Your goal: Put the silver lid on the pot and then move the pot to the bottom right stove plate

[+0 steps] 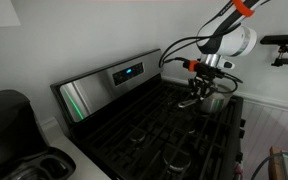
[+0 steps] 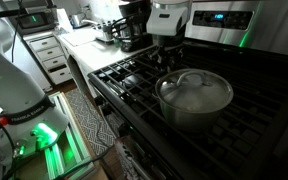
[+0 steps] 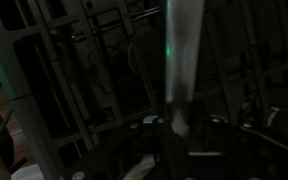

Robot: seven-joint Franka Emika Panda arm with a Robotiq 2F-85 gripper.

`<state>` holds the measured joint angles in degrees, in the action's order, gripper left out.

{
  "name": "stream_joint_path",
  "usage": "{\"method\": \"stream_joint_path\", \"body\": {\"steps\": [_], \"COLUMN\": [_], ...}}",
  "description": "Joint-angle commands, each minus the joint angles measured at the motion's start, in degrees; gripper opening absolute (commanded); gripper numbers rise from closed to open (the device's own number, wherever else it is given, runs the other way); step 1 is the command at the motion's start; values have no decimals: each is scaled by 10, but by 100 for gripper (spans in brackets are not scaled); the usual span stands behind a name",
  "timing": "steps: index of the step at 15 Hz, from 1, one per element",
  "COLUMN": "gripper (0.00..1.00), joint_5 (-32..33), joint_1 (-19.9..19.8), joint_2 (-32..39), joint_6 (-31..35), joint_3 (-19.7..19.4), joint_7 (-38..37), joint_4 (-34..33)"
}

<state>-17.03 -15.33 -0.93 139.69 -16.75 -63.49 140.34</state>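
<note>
My fingers are on both sides of the pot's handle, and the pot stands level on the black grate. It is time for my gripper to open.
The pot stands on the black grate on the stove's right side, with the silver lid on it. The pot also shows in an exterior view. My gripper is on the pot's long handle, close to the pot. In the wrist view the silver handle runs up the picture, and its part near the pot sits between my jaws, which are closed against it. The burner under the pot is hidden, so I cannot tell which stove plate it is.
Bare burners under grates lie on the stove's other side. The control panel with a lit display rises at the back. A black coffee maker stands on the counter beside the stove. Appliances crowd the far counter.
</note>
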Motion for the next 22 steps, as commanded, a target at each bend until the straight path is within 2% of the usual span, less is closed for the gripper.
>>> {"method": "stream_joint_path", "body": {"steps": [1,2,3,8,10,13,18,22], "gripper": [7,53,55,88,100,100,100,100], "joint_5": [-10,-11,-14,-16,-7,35,160,233], "joint_1": [-8,-8,-8,-12,-14,-18,-32,-38], "joint_2": [-24,-25,-26,-39,-49,-72,-106,-125], "joint_6": [-12,-15,-14,-11,-32,-54,-70,-121], "joint_3": [-2,-2,-2,-4,-3,2,21,40], "joint_7": [8,14,18,38,29,7,-39,-48], "joint_4": [15,13,14,13,6,-5,-39,-73]}}
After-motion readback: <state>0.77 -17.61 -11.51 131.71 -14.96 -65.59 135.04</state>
